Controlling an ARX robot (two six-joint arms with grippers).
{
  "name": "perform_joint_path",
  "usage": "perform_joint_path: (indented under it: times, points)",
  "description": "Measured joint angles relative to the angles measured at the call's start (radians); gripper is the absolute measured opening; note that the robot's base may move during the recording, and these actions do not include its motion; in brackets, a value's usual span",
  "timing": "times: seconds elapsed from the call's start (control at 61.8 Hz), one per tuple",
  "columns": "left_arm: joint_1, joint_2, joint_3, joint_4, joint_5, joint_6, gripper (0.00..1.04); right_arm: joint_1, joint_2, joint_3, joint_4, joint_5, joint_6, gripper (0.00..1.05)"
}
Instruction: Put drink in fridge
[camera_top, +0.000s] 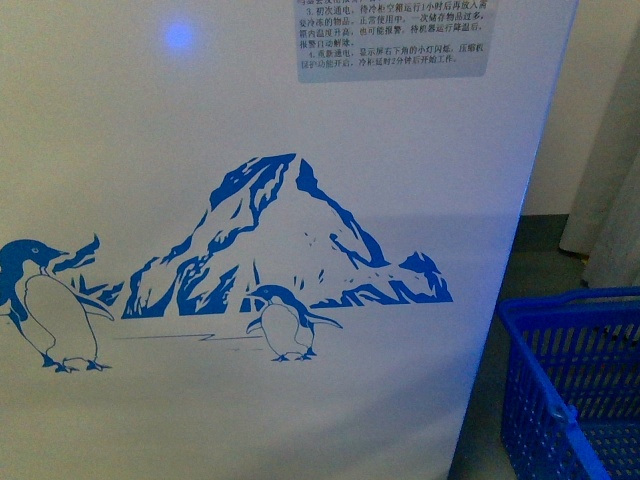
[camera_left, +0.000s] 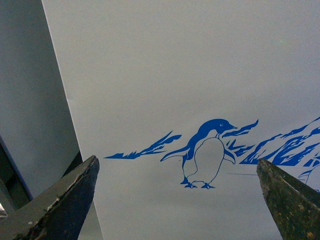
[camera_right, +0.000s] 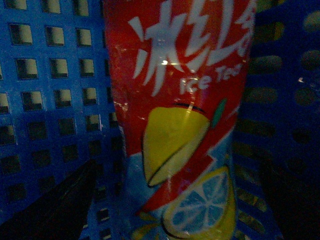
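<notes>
My right gripper will next grab the drink (camera_right: 175, 75) by the bottle's lower label with the lemons, to put it in the fridge.
In the right wrist view the drink (camera_right: 175, 75) fills the middle: a red label with white lettering, "Ice Tea" and lemon pictures. It lies inside the blue mesh basket (camera_right: 50, 100). My right gripper (camera_right: 180, 200) is open, its dark fingers (camera_right: 60, 210) either side of the bottle; contact cannot be made out. The fridge (camera_top: 250, 120) is a white wall with a blue penguin-and-mountain decal, close in front. My left gripper (camera_left: 176, 165) is open and empty, facing the fridge (camera_left: 175, 75) wall near a penguin. Neither arm shows in the front view.
The blue mesh basket (camera_top: 570, 370) stands on the grey floor (camera_top: 520, 270) to the right of the fridge. A printed notice (camera_top: 390, 40) is stuck high on the fridge wall. A pale curtain or wall (camera_top: 610, 180) lies beyond the basket.
</notes>
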Motion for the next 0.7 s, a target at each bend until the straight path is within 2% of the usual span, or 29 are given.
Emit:
perform_joint_path:
  times: [0.534,0.696]
  points:
    - [0.0,0.0,0.0,0.0,0.0,0.0,0.97,-0.004,0.09,0.114,-0.051,0.025,0.007,0.97]
    - [0.0,0.0,0.0,0.0,0.0,0.0,0.97,-0.006,0.097,0.13,-0.072,0.0,0.041,0.72]
